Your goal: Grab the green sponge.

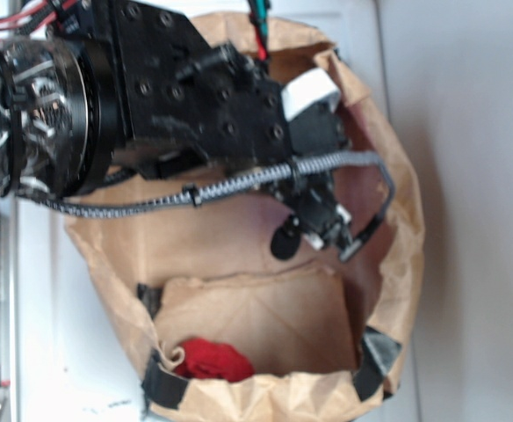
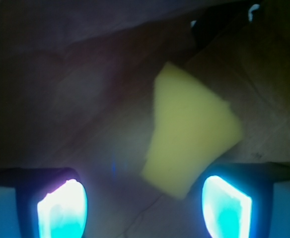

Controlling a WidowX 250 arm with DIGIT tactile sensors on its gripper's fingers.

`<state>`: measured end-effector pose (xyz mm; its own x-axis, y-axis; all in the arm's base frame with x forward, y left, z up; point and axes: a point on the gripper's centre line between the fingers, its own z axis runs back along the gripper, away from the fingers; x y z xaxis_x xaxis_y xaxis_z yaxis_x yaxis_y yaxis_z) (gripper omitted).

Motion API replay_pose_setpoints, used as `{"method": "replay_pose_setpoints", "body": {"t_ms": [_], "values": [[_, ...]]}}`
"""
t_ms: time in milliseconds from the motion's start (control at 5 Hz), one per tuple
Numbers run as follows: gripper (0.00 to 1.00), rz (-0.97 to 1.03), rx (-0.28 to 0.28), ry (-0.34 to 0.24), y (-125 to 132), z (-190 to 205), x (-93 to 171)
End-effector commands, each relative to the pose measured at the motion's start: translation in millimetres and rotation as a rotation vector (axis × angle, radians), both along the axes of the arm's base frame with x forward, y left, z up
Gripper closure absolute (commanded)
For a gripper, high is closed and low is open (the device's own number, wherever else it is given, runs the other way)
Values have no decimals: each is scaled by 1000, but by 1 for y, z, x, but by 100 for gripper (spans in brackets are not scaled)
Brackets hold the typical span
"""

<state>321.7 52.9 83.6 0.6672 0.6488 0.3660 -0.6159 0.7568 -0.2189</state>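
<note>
The robot's gripper needs to reach the green sponge and grab it by its narrow end (image 2: 168, 176), so that its wide end (image 2: 199, 104) stays free.
In the wrist view the green sponge (image 2: 189, 136) shows as a yellow foam block lying on the brown paper floor of the bag; its dark green layer does not show. My gripper (image 2: 145, 208) is open above it, with the two glowing fingertips (image 2: 63, 210) wide apart and the sponge's near corner between them, closer to the right one. In the exterior view my gripper (image 1: 314, 230) reaches down into the paper bag (image 1: 397, 264) and hides the sponge.
A red cloth lump (image 1: 213, 359) lies at the bag's near inside wall. The bag's crumpled brown walls surround the gripper. The black arm and its braided cable (image 1: 239, 183) cross over the bag's upper left.
</note>
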Motion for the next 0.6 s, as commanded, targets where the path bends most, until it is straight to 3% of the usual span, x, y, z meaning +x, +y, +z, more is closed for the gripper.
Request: {"method": "replay_pose_setpoints", "body": {"t_ms": [0,400], "values": [[0,66,23,-59,7,4,24],[0,94,68,-70,12,-4,28]]}}
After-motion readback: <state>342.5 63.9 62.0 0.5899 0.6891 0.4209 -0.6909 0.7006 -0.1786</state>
